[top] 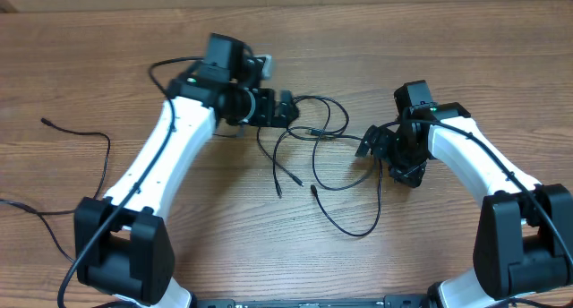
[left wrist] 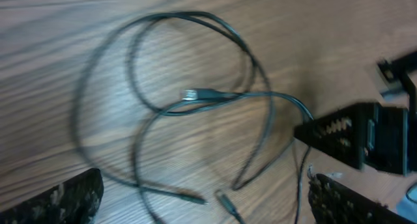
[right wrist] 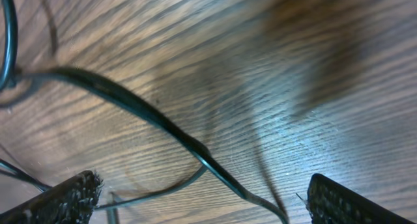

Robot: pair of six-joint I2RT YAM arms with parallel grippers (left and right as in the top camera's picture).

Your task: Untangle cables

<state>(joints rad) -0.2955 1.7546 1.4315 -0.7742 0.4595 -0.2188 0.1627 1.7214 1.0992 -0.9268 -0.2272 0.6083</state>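
Note:
I should grab one cable with my left gripper by its loop, away from its plug ends. Then I can draw both ends free and untangle the cable.
The cables (top: pixel 315 145) lie as a loose tangle of thin black loops on the wooden table between my two grippers. In the left wrist view the cables (left wrist: pixel 195 87) form overlapping loops with a silver-tipped plug (left wrist: pixel 190 94) near the middle and two plug ends close to my fingers. My left gripper (top: pixel 285 109) is open at the tangle's upper left edge; the left gripper (left wrist: pixel 205 208) holds nothing. My right gripper (top: pixel 374 147) is open at the tangle's right edge. Seen from the right wrist, a black cable (right wrist: pixel 163 123) runs between the open right gripper (right wrist: pixel 205 208) fingers, untouched.
A loose thin black wire (top: pixel 85 140) curves across the table's far left. The right gripper's black body (left wrist: pixel 355 136) shows at the right of the left wrist view. Bare wood table (top: pixel 295 39) lies beyond the arms.

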